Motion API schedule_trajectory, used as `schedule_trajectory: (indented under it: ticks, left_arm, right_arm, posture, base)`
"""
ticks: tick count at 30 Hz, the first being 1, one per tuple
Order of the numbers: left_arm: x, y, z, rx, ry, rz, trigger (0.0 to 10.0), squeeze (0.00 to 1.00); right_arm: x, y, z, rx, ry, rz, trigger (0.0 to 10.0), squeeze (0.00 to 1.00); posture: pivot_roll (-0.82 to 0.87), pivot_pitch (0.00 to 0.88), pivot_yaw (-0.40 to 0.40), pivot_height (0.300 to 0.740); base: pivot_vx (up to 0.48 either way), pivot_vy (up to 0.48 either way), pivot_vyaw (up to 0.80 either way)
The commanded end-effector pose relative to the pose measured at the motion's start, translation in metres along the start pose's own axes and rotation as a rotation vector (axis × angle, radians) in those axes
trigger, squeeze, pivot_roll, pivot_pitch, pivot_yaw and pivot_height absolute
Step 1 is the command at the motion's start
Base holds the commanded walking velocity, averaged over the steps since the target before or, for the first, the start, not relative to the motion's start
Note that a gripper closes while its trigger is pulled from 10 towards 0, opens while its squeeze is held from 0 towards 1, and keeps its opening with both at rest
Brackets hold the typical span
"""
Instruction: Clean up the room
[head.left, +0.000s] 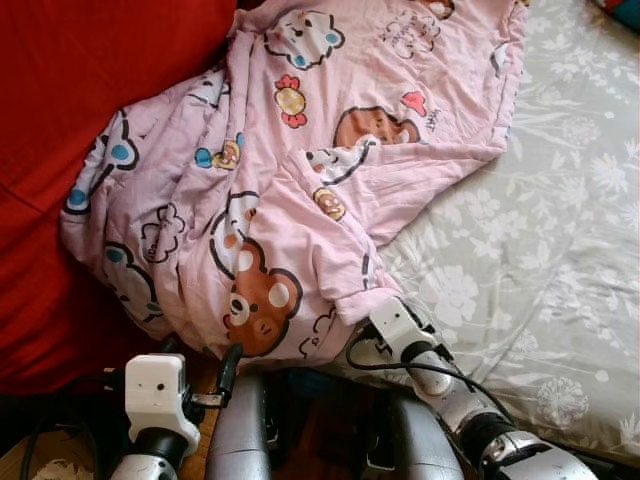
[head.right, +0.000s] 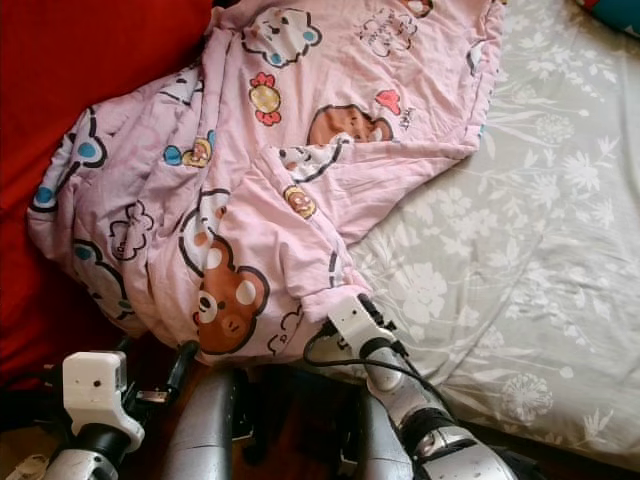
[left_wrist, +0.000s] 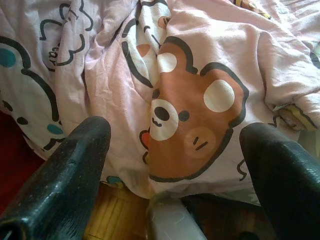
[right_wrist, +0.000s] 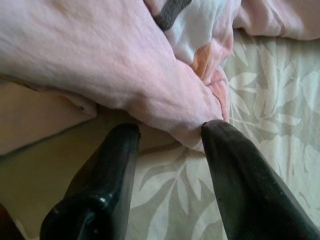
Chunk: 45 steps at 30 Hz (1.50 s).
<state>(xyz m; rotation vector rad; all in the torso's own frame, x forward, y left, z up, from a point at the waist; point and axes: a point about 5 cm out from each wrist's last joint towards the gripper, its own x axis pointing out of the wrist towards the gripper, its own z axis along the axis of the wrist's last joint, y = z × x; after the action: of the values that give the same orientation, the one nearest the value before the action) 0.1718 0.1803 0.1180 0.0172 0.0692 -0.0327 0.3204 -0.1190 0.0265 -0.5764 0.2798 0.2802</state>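
Note:
I will next use my right gripper to pinch the quilt (head.left: 300, 180) by the fold at its bottom corner (head.left: 364, 301). That fold sticks out over the sheet, while the crumpled rest of the quilt lies slack.
A pink quilt (head.left: 300, 180) printed with cartoon bears lies crumpled across the bed, its lower edge hanging over the bedside. My right gripper (right_wrist: 170, 127) is open at that lower hem, and a fold of the quilt (right_wrist: 165, 100) sits right at its fingertips on the sheet. In the head views the right gripper (head.left: 372, 315) is tucked against the quilt's bottom corner. My left gripper (left_wrist: 175, 127) is open too, a little short of the big brown bear print (left_wrist: 192, 120), low by the bedside.
A grey sheet with a white floral print (head.left: 540, 230) covers the bed to the right of the quilt. A red cover (head.left: 90, 60) lies along the left. Wooden floor (left_wrist: 115, 215) and my grey legs (head.left: 240, 430) are below the bed edge.

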Motion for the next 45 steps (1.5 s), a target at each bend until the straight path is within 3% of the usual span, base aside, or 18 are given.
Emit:
schedule_trajectory:
  ticks: [1, 7, 8, 18, 22, 26, 34, 40, 45]
  left_arm:
    - [-0.007, 0.001, -0.005, 0.009, 0.043, 0.011, 10.0, 0.00]
    - [-0.014, -0.002, -0.004, 0.077, 0.053, -0.018, 10.0, 0.00]
    - [-0.014, -0.004, -0.004, 0.086, 0.050, -0.027, 10.0, 0.00]
    - [-0.018, -0.008, -0.004, 0.126, 0.058, -0.049, 10.0, 0.00]
    - [-0.021, -0.013, -0.004, 0.210, 0.055, -0.111, 10.0, 0.00]
    - [-0.021, -0.016, -0.004, 0.208, 0.054, -0.114, 10.0, 0.00]
    - [-0.026, -0.020, -0.006, 0.228, 0.061, -0.132, 10.0, 0.00]
    - [-0.021, -0.019, -0.008, 0.234, 0.056, -0.115, 10.0, 0.00]
    - [-0.013, -0.018, -0.013, 0.234, 0.052, -0.110, 10.0, 0.00]
  right_arm:
    - [-0.004, 0.008, -0.010, -0.010, 0.045, 0.028, 10.0, 0.00]
    - [0.000, 0.004, -0.004, -0.029, 0.037, 0.027, 10.0, 0.00]
    - [0.000, 0.005, -0.003, -0.031, 0.031, 0.034, 0.0, 0.00]
    - [-0.001, 0.007, -0.004, -0.049, 0.035, 0.043, 0.0, 0.00]
    - [-0.003, 0.011, -0.008, -0.051, 0.049, 0.056, 0.0, 0.00]
    - [-0.005, 0.018, -0.011, -0.064, 0.050, 0.075, 0.0, 0.00]
    - [-0.005, 0.017, -0.012, -0.062, 0.054, 0.060, 0.0, 0.00]
    - [-0.003, 0.007, -0.009, -0.067, 0.044, 0.023, 0.0, 0.00]
    - [0.000, -0.007, -0.004, 0.026, 0.028, -0.052, 0.0, 0.00]
  posture:
    - [0.20, 0.480, -0.048, 0.653]
    - [0.20, 0.485, -0.055, 0.653]
    - [0.20, 0.483, -0.056, 0.653]
    - [0.21, 0.484, -0.061, 0.653]
    - [0.21, 0.485, -0.060, 0.653]
    - [0.21, 0.486, -0.063, 0.653]
    - [0.21, 0.483, -0.063, 0.653]
    - [0.20, 0.468, -0.068, 0.653]
    - [0.18, 0.440, -0.077, 0.653]
  base:
    - [0.000, 0.000, 0.00]
    - [0.000, 0.000, 0.00]
    - [0.000, 0.000, 0.00]
    - [0.000, 0.000, 0.00]
    - [0.000, 0.000, 0.00]
    - [0.000, 0.000, 0.00]
    - [0.000, 0.000, 0.00]
    - [0.000, 0.000, 0.00]
    - [0.000, 0.000, 0.00]
